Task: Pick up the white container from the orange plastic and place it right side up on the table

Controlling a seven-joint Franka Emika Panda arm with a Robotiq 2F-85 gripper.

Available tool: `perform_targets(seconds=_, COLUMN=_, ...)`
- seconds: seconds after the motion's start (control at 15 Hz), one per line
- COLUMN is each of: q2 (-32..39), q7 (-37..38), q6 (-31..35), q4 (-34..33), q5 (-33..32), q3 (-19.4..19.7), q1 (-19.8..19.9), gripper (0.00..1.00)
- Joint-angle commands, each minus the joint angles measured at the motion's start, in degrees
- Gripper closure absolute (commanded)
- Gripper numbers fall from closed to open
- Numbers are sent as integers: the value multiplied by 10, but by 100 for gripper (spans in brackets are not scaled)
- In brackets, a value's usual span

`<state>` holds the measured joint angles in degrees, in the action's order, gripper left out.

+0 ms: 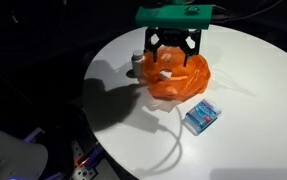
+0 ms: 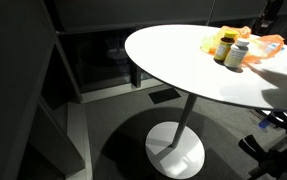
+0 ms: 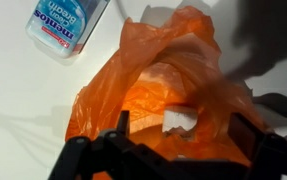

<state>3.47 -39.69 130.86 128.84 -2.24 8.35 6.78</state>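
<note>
My gripper will grab the white container next by its white top end from above, which leaves the container's base free, so that my gripper can set it upright.
An orange plastic bag (image 1: 175, 75) lies on the round white table (image 1: 253, 90). In the wrist view the orange plastic bag (image 3: 163, 90) fills only the middle of the frame and a white container (image 3: 179, 121) shows through it, lying inside. My gripper (image 1: 173, 52) hangs just above the bag with its black fingers spread apart; in the wrist view the gripper (image 3: 179, 135) straddles the white container without touching it. In an exterior view the bag shows at the far right.
A blue Mentos box (image 1: 201, 117) lies in front of the bag, also seen in the wrist view (image 3: 67, 28). Two small bottles (image 2: 230, 50) stand beside the bag near the table edge; one shows behind the bag (image 1: 136, 62).
</note>
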Motion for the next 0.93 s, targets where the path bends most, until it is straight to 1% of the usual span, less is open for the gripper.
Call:
perform_targets(seconds=0.0, q2=31, q7=-65, q6=15, q4=-17, q5=32, q3=-16, q1=7, gripper=0)
perform_targets(seconds=0.27, q2=64, q7=-95, q6=19, q4=-30, q5=51, q3=-29, q1=10, gripper=0)
perform_targets(seconds=0.87, q2=125, q7=-92, q6=36, q4=-56, q5=48, q3=-49, q1=22, gripper=0)
